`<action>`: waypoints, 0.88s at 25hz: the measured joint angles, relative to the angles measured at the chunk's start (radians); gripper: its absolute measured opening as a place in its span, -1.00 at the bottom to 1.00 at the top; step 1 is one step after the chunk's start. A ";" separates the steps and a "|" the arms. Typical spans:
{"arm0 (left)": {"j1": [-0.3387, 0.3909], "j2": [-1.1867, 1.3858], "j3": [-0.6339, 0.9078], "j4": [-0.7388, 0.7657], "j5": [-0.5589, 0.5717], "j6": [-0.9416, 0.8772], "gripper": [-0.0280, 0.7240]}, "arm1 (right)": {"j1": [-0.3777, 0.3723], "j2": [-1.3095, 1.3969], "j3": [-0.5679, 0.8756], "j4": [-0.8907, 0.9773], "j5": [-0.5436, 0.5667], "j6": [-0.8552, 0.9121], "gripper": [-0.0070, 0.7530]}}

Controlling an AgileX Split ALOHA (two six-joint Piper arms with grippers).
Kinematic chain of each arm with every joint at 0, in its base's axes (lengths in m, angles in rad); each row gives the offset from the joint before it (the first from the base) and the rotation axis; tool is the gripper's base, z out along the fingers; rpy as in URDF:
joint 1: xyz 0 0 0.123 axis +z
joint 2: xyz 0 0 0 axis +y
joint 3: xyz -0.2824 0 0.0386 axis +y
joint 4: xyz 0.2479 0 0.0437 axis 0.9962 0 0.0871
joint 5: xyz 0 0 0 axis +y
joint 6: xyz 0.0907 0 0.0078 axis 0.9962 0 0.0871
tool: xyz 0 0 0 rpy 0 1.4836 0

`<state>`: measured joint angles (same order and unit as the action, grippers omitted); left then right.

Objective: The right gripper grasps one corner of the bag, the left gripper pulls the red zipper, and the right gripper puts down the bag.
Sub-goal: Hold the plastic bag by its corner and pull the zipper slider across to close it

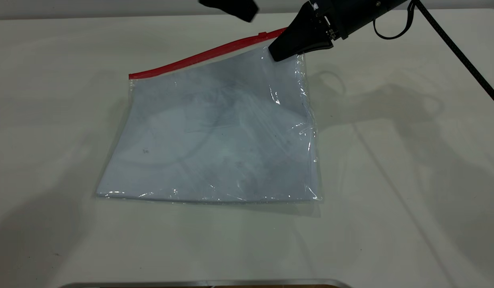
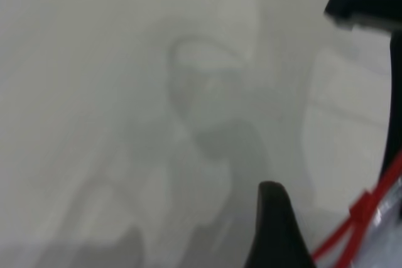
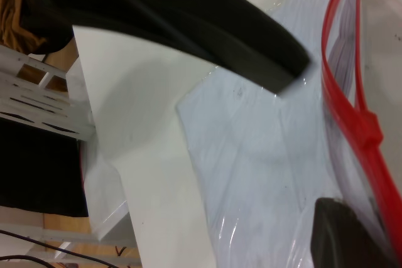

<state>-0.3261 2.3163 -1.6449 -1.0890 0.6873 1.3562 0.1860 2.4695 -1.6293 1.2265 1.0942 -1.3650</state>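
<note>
My left gripper grabs the zipper by its slider tab [image 1: 263, 35] next, to pull it along the bag's red strip [image 1: 197, 58].
The clear bag [image 1: 215, 136] with white sheets lies on the table, its right side wrinkled and slightly raised. The red zipper [image 1: 199, 55] runs along its far edge, the slider tab [image 1: 263, 35] near the right end. In the wrist views the strip splits into two red lines beyond the slider [image 3: 370, 128]. My right gripper [image 1: 275, 54] is at the red-tipped far right corner, jaws closed, pinching the plastic between its fingers. My left gripper [image 1: 235, 9] hovers just behind the zipper; one finger [image 2: 273, 230] shows beside the slider [image 2: 361, 208].
The white table [image 1: 391, 160] extends around the bag on all sides. A metal rim [image 1: 207, 283] runs along the near edge. The right arm's looped cable [image 1: 391, 30] hangs behind the far right corner. Shelving and floor [image 3: 38, 105] lie beyond the table edge.
</note>
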 joint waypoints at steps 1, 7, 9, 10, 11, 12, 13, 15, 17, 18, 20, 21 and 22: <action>0.000 0.018 -0.008 -0.023 0.003 0.012 0.54 | 0.000 0.000 0.000 0.000 0.000 0.000 -0.89; -0.008 0.092 -0.064 -0.063 0.042 0.028 0.54 | 0.000 0.000 0.000 0.000 0.000 0.000 -0.89; -0.016 0.104 -0.070 -0.070 0.052 0.028 0.54 | 0.000 0.000 0.000 -0.001 0.000 0.000 -0.89; -0.020 0.108 -0.072 -0.072 0.054 0.028 0.54 | 0.000 0.000 0.000 -0.001 -0.001 0.000 -0.89; -0.024 0.110 -0.074 -0.072 0.055 0.028 0.53 | 0.000 0.000 0.000 -0.002 -0.003 0.000 -0.89; -0.026 0.112 -0.076 -0.072 0.056 0.028 0.53 | 0.000 0.000 0.000 -0.005 -0.004 0.000 -0.89; -0.026 0.112 -0.076 -0.072 0.057 0.028 0.51 | 0.000 0.000 0.000 -0.006 -0.004 0.000 -0.89; -0.026 0.112 -0.076 -0.072 0.061 0.028 0.47 | 0.000 0.000 0.000 -0.006 -0.004 0.000 -0.89; -0.026 0.112 -0.076 -0.072 0.063 0.028 0.41 | 0.000 0.000 0.000 -0.006 -0.005 0.000 -0.89; -0.026 0.112 -0.076 -0.072 0.065 0.028 0.38 | 0.000 0.000 0.000 -0.006 -0.005 0.000 -0.89; -0.026 0.112 -0.076 -0.072 0.066 0.028 0.30 | 0.000 0.000 0.000 -0.006 -0.007 0.000 -0.89; -0.026 0.112 -0.076 -0.072 0.067 0.028 0.26 | 0.000 0.000 0.000 -0.006 -0.008 0.000 -0.89; -0.026 0.112 -0.076 -0.072 0.069 0.028 0.23 | 0.000 0.000 0.000 -0.006 -0.008 0.000 -0.89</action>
<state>-0.3525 2.4286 -1.7208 -1.1612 0.7563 1.3846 0.1860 2.4695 -1.6293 1.2207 1.0864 -1.3653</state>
